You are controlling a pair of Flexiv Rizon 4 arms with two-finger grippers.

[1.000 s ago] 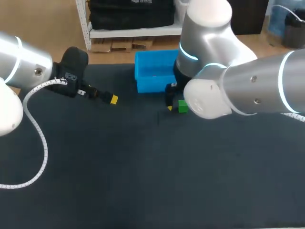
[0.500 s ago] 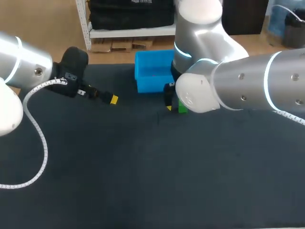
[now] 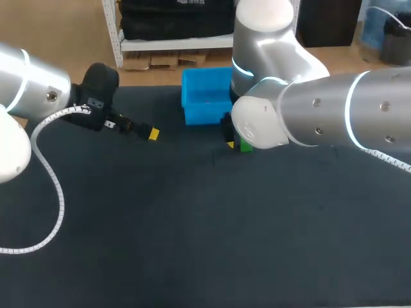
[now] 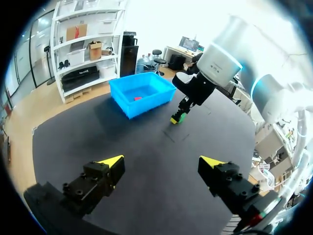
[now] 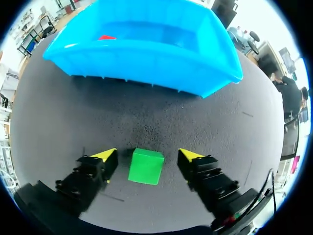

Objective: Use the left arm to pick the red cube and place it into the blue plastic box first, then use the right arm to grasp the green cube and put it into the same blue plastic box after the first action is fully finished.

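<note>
I will take hold of the green cube (image 3: 246,146) next with my right gripper, by its two opposite sides, to put it into the blue plastic box (image 3: 199,114).
The green cube (image 5: 145,166) rests on the black table just in front of the blue plastic box (image 5: 146,63). My right gripper (image 5: 146,154) is low over it, one yellow-tipped finger on each side, with a narrow gap showing on both sides, so it is open. The red cube (image 5: 106,37) lies inside the box near the front left corner. In the head view my right arm hides most of the green cube (image 3: 246,146) beside the box (image 3: 199,114). My left gripper (image 4: 164,161) stands open and empty, well away at the table's left (image 3: 149,133).
The dark table mat (image 3: 192,224) spreads wide toward the front. A white coiled cable (image 3: 54,186) hangs from my left arm over the table's left side. The box stands at the table's back edge.
My right arm has shifted left over the green cube, hiding more of it in the head view. The left arm has kept still.
</note>
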